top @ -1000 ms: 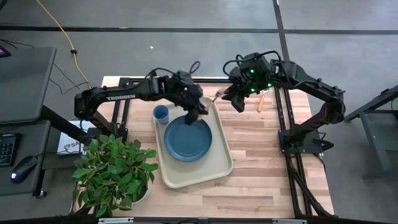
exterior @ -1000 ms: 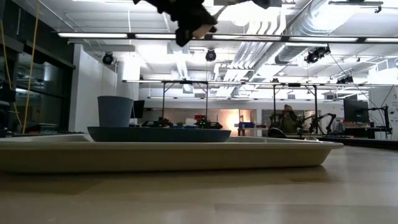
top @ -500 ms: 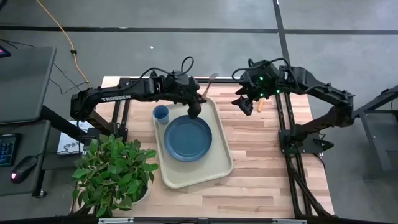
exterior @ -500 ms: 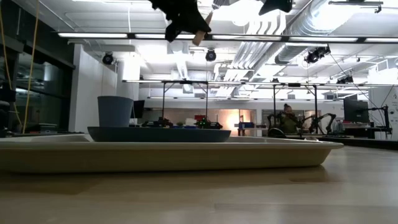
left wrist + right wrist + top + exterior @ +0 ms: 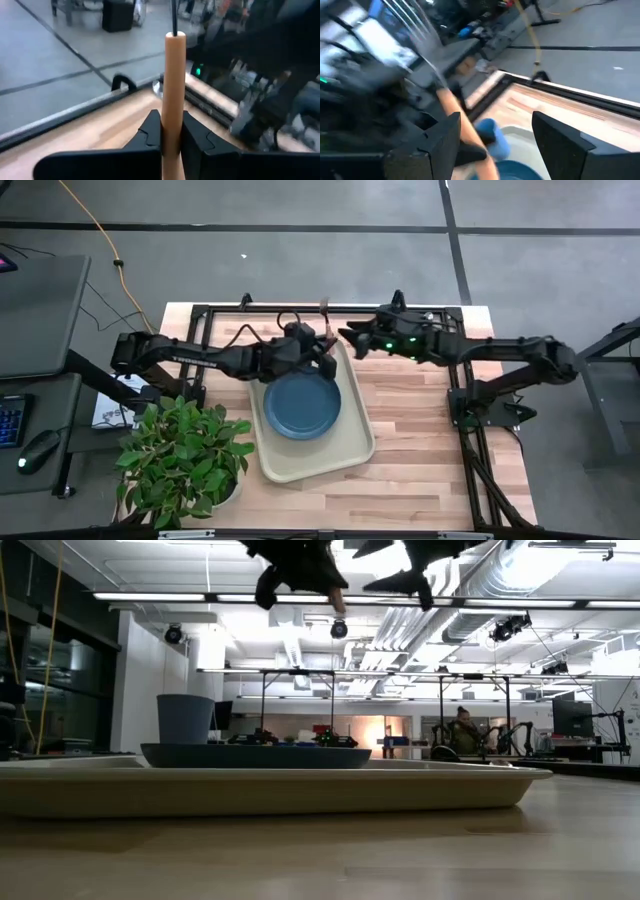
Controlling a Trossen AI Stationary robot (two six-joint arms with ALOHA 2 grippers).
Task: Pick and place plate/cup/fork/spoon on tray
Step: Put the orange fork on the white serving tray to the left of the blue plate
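My right gripper would miss; it must move about 5 cm toward the fork's orange handle first, then close on it.
The beige tray [image 5: 355, 450] lies on the table and holds the slate-blue plate [image 5: 300, 402] and the light-blue cup [image 5: 185, 718]. In the high view my left arm hides the cup. My left gripper [image 5: 322, 352] hovers over the tray's far end, shut on an orange-handled utensil [image 5: 326, 330]. The utensil's metal end [image 5: 325, 308] points up; it is a fork. My right gripper [image 5: 347, 338] is open and level, facing the left gripper from the right. Its fingers [image 5: 442, 140] stand close by the handle [image 5: 455, 117]. My left gripper pinches the utensil's orange handle [image 5: 173, 120] between its two fingers, which lie across it. The handle's free part and thin metal shaft [image 5: 173, 15] stick out beyond the fingertips. The utensil is lifted clear, high above the tray. Whether my right gripper touches the handle, I cannot tell.
A potted plant [image 5: 180, 455] stands at the table's near left corner. Bare wooden tabletop [image 5: 420, 440] lies to the right of the tray. A black frame rail [image 5: 260, 308] runs along the far edge.
My right gripper has come down and toward the table's left, tipping from pointing down to level, until it faces the left gripper. My left arm has stretched out and risen a little, and its wrist has turned, swinging the utensil's metal end upright.
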